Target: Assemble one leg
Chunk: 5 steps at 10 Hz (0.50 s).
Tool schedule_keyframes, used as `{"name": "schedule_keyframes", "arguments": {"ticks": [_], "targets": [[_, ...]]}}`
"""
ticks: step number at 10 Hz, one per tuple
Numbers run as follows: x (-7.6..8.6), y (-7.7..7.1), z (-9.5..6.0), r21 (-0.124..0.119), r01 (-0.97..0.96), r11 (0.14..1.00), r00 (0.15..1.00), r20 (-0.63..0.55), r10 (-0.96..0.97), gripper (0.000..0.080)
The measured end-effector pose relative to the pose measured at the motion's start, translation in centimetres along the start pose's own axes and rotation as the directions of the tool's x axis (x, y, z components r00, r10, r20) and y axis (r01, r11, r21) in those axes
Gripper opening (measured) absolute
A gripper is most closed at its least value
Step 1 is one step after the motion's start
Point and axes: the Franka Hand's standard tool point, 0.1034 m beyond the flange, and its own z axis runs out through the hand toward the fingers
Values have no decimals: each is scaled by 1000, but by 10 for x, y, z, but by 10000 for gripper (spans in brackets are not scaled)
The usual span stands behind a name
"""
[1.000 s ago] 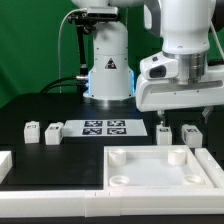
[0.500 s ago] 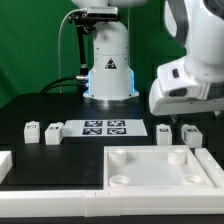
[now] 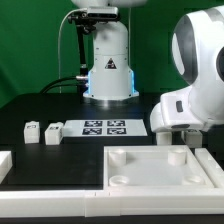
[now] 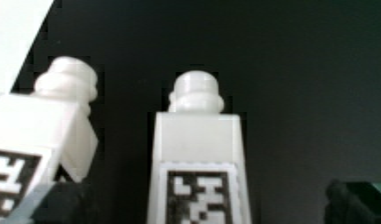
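Next, my gripper grabs the middle leg by its tagged body (image 4: 199,190), which leaves its rounded peg end free for a corner hole.
In the wrist view, two white legs lie side by side on the black table, each with a rounded peg end and a black-and-white tag. My gripper (image 4: 205,206) is open, and the middle leg (image 4: 201,150) lies between its dark fingertips (image 4: 361,200) with gaps on both sides. The second leg (image 4: 45,125) lies just outside one finger. In the exterior view, my gripper (image 3: 178,133) is low over the table at the right, hiding most of these two legs. Two more legs (image 3: 31,131) (image 3: 53,132) lie at the left.
The large white tabletop (image 3: 205,172) with round corner holes lies at the front, just in front of my gripper. The marker board (image 3: 104,127) lies in the middle. A white piece (image 3: 3,165) sits at the front left edge. The robot base (image 3: 108,70) stands behind.
The arm has swung toward the exterior view's right and come down, so the gripper now sits low over the right pair of legs. Nothing else has moved.
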Motion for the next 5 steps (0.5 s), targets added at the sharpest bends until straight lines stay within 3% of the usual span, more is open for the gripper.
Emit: {"name": "schedule_keyframes", "arguments": {"ticks": [5], "targets": [[6, 5, 9, 5, -8, 1000, 1000, -3, 8, 648]]}}
